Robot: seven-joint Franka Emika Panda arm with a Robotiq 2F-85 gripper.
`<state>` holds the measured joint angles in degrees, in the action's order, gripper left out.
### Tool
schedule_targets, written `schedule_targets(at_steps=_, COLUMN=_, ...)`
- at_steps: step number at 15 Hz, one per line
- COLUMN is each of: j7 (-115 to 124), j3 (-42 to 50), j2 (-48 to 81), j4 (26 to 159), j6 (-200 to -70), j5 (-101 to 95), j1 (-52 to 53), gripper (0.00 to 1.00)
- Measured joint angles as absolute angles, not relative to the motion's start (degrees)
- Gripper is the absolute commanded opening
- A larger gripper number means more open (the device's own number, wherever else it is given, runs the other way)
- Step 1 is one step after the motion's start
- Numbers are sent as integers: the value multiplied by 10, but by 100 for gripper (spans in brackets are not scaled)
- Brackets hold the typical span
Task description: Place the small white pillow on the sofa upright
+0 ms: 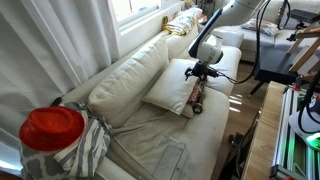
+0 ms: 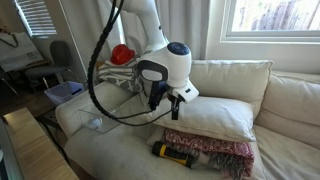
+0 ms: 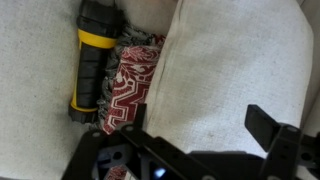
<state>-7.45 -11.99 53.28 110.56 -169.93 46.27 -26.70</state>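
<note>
My gripper is going to tilt the small white pillow (image 1: 168, 88) upright against the back cushions, so it will pinch the pillow near its front edge, over the red patterned pillow.
The small white pillow (image 1: 168, 88) lies on top of a red patterned pillow on the seat of the cream sofa (image 1: 125, 75), leaning a little against the back cushions; it shows in both exterior views (image 2: 215, 118). Its front edge overlaps a red patterned pillow (image 2: 215, 152). My gripper (image 2: 170, 104) hovers open just above the white pillow's near edge, holding nothing. In the wrist view the white pillow (image 3: 230, 65) fills the space between my spread fingers (image 3: 200, 125), with the red patterned pillow (image 3: 130, 80) to the left on the sofa seat (image 3: 35, 100).
A yellow and black flashlight (image 3: 88, 55) lies on the seat beside the red patterned pillow, also visible in an exterior view (image 2: 172, 152). A red round object (image 1: 50, 128) sits on striped cloth at the sofa's end. A metal rack (image 1: 300, 100) stands beside the sofa.
</note>
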Motion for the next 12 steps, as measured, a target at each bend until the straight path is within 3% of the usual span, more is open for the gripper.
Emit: schedule_targets(at_steps=12, j7=-162, j3=-132, j2=629, j4=1034, j6=-1738, j5=460, j1=-295, gripper=100)
